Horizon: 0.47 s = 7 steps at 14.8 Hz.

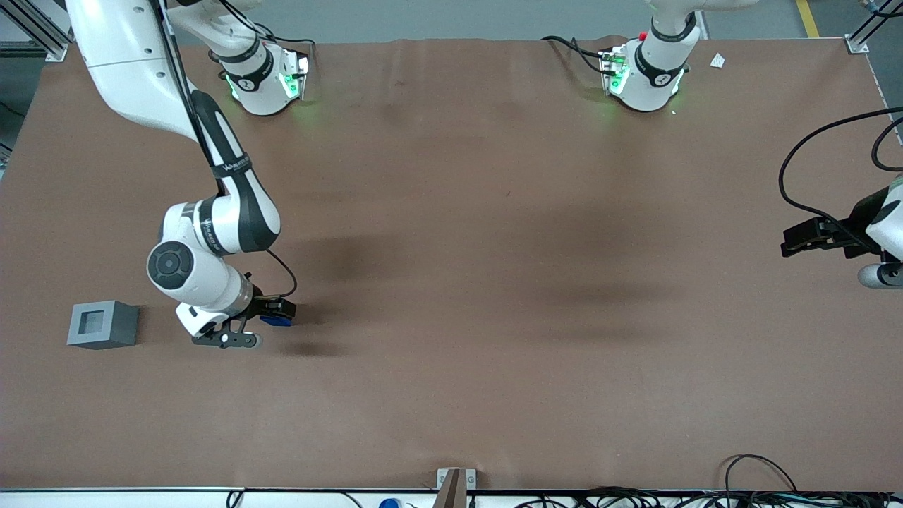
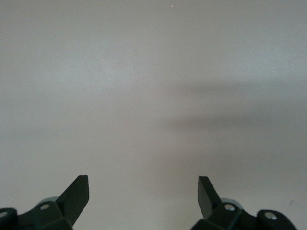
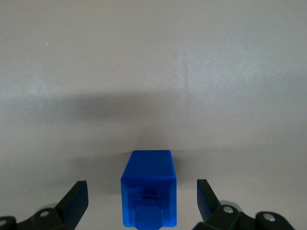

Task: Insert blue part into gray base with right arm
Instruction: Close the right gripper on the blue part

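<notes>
The right gripper grips the blue part (image 3: 148, 211) by its two opposite sides next. Then the blue part goes into the gray base's hollow.
The blue part (image 3: 148, 188) lies on the brown table, its stepped narrower end toward the wrist camera. My right gripper (image 3: 142, 199) is open and low over it, one finger on each side, with clear gaps and no touch. In the front view the gripper (image 1: 271, 319) hangs from the right arm (image 1: 211, 233) and only a sliver of the blue part (image 1: 275, 321) shows under it. The gray base (image 1: 103, 324), a cube with a pale square recess on top, stands on the table beside the gripper, farther toward the working arm's end.
The brown table mat (image 1: 494, 282) spreads wide toward the parked arm's end. A small gray bracket (image 1: 456, 482) sits at the table edge nearest the front camera, with cables (image 1: 762, 487) along that edge.
</notes>
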{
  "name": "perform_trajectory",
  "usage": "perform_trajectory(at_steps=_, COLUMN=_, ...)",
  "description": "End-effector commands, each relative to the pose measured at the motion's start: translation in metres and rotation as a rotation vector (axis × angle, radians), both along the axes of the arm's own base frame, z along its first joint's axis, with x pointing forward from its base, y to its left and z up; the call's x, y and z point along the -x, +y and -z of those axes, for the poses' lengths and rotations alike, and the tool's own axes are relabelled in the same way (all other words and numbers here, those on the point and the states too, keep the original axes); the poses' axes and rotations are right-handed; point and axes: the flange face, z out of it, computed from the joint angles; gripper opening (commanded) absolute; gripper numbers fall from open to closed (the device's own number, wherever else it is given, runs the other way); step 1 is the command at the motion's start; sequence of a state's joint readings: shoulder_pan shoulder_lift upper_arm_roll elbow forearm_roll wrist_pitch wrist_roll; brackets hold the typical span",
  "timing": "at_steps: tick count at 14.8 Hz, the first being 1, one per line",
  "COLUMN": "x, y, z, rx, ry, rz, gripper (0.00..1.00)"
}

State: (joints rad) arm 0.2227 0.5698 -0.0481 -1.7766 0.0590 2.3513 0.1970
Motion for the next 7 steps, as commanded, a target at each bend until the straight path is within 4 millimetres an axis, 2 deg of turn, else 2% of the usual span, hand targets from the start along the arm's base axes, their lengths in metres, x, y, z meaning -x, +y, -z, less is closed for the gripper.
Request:
perform_trajectory(at_steps=1, x=0.003, y=0.0018, z=-0.0004, rx=-0.004, ry=-0.005, rz=0.001, gripper=1.0)
perform_trajectory(at_steps=4, x=0.0044, y=0.0005, z=0.003, rx=-0.002, ry=0.007, rz=0.002, gripper=0.93)
perform_trajectory(at_steps=7, x=0.0047, y=0.0004, z=0.0058, rx=0.0, ry=0.009, rz=0.001, gripper=0.8)
